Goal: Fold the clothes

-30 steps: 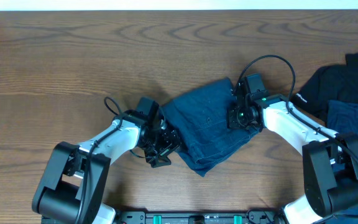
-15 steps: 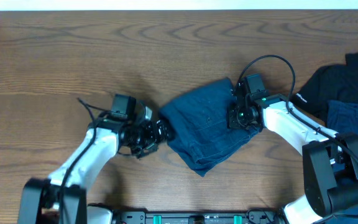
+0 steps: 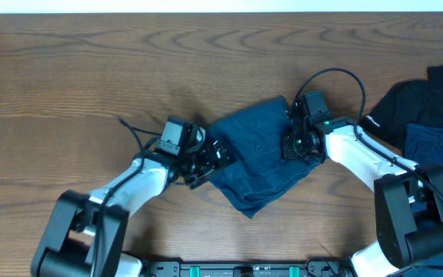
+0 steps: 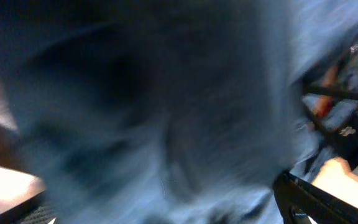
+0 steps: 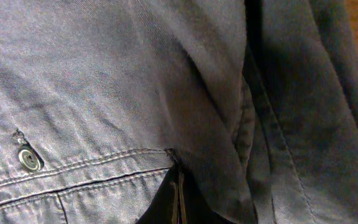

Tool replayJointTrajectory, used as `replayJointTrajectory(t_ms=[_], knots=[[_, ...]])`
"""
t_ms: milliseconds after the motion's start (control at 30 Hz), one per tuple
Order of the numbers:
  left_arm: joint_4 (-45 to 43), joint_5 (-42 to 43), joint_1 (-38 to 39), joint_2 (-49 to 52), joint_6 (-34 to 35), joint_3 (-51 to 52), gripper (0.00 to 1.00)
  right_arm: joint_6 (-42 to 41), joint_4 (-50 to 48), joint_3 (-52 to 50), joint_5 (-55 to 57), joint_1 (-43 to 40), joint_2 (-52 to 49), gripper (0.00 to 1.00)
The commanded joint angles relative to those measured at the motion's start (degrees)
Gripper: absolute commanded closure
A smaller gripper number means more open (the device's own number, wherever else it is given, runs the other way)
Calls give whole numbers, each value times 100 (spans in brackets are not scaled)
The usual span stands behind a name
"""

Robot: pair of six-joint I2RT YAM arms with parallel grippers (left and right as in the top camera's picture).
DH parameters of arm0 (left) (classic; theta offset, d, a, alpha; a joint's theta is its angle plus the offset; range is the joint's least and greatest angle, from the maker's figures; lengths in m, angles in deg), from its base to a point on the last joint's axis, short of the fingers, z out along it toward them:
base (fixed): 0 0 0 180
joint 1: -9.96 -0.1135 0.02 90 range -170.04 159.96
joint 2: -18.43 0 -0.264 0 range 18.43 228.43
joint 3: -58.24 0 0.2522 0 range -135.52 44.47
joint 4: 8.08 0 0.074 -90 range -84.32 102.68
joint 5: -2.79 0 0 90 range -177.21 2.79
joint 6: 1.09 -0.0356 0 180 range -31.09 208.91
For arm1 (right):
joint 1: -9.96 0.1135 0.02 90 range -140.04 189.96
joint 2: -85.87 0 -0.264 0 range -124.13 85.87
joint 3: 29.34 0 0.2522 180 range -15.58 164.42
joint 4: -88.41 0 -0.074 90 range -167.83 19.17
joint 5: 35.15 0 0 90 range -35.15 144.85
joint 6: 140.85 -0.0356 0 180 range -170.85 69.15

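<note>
I should next grab the folded denim garment's near side edge [image 3: 221,181] [image 4: 174,186] with my left gripper, layers together, to set the garment aside still folded.
A blue denim garment [image 3: 260,150] lies folded in a bundle at the middle of the wooden table. My left gripper [image 3: 210,160] is at the garment's left edge. Its wrist view is blurred and filled with blue cloth [image 4: 166,112], and its fingers show far apart at the bottom corners, so it is open. My right gripper [image 3: 297,145] is at the garment's right edge. In the right wrist view its fingertips [image 5: 178,193] are pressed together under a fold of the denim [image 5: 104,93], beside a seam and a button.
A pile of dark clothes [image 3: 429,92] lies at the right edge of the table, with another blue garment [image 3: 437,146] on it. Bare wood [image 3: 91,77] spreads to the left and back.
My left arm moved a little to the left, still by the garment, then came back right along its left edge. The right arm and the garment have stayed put.
</note>
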Motion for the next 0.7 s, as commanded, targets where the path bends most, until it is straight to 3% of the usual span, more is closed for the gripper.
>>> replayJointTrajectory(t_ms=[0, 267, 433, 533, 667], knots=[[-199, -140, 203, 496, 612, 184, 2, 4, 22, 11, -74, 74, -83, 99], [-616, -365, 564, 588, 662, 186, 4, 4, 20, 11, -90, 74, -83, 99], [-605, -643, 632, 588, 483, 188, 29, 4, 17, 11, -90, 74, -83, 99], [-616, -636, 627, 586, 186, 188, 64, 72, 22, 13, -87, 72, -81, 99], [-588, -514, 581, 492, -297, 155, 85, 74, 179, 61, -87, 26, 37, 99]])
